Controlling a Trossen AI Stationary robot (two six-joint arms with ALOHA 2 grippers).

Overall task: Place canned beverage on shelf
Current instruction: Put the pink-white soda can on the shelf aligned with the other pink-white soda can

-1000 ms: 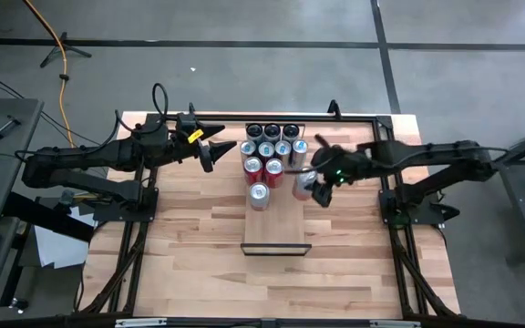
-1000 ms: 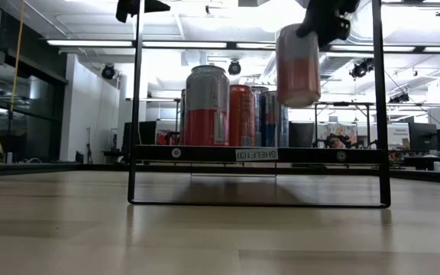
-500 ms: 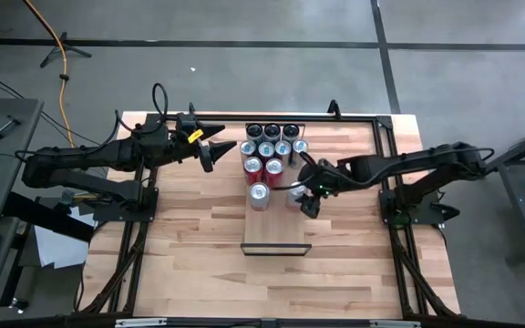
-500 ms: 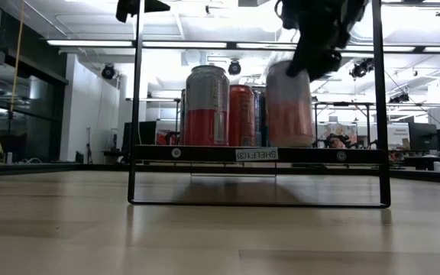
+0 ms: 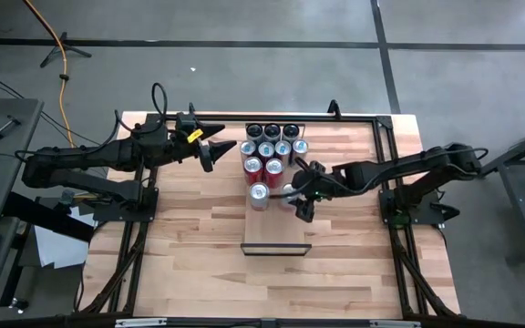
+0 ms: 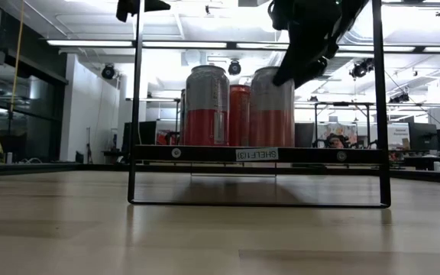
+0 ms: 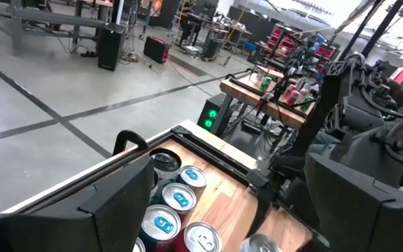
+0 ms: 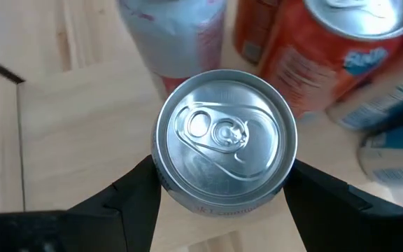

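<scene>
The silver can is standing upright beside the can like it, and its bottom is level with the pale shelf board (image 5: 276,230). My right gripper is ready to open now.
My right gripper (image 5: 293,195) is shut on a silver and pale red can (image 6: 272,107) over the right side of the shelf (image 5: 276,232). This can is beside a like can (image 5: 259,193) that stands on the pale plank. Several more cans (image 5: 272,146) stand packed on their bases at the shelf's far end. The held can's base is level with the shelf board (image 6: 189,153); whether it rests there I cannot tell. My left gripper (image 5: 224,148) waits open and level, left of the far cans. My right gripper pinches the can between its two fingers (image 8: 135,196), on opposite sides of the upper wall just under the rim (image 8: 161,178). The fingers slant down from the table's right side. The can stands upright, its tab end (image 8: 222,136) up.
The shelf's thin dark frame (image 6: 378,114) rises at its near end, around the cans in the low view. The near third or so of the plank (image 5: 276,223) is bare wood. A black rail frame (image 5: 386,137) borders the tabletop.
My right gripper has come down and toward the table's left with the can. The can hung above the shelf near its right edge. It is now down at board level, beside the front silver and red can, still upright.
</scene>
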